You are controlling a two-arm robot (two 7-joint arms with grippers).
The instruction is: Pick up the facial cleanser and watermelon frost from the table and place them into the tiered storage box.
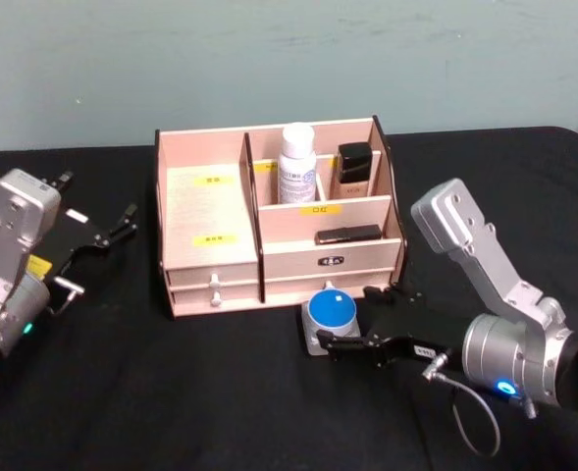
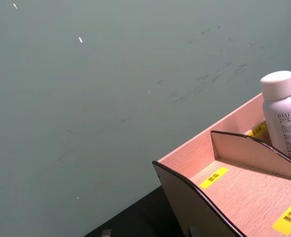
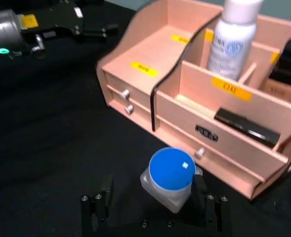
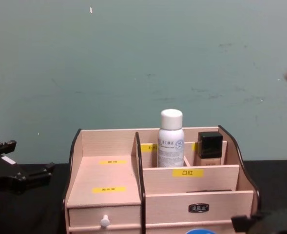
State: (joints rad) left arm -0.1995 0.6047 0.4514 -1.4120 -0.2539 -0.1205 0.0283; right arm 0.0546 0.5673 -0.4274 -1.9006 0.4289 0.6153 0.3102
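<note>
The watermelon frost jar needs to go into the tiered storage box [image 3: 145,57], so my right gripper should next hold the jar by its clear body under the blue lid [image 3: 170,198].
A small clear jar with a blue lid [image 1: 331,312], which I take for the watermelon frost, stands on the black table just in front of the tiered storage box [image 1: 210,211]. My right gripper [image 1: 355,318] is open and straddles the jar [image 3: 171,170], one finger on each side, with a gap on the near side. A white bottle [image 1: 296,165], apparently the facial cleanser, stands upright in a back compartment of the box [image 3: 150,54]. My left gripper [image 1: 122,224] hovers open and empty, left of the box.
A dark-capped beige bottle [image 1: 355,167] stands beside the white bottle [image 4: 171,141], and a flat black item [image 1: 348,235] lies in the front right compartment. The box's wide left tier [image 2: 244,192] is bare. Black table [image 1: 171,392] spreads in front.
</note>
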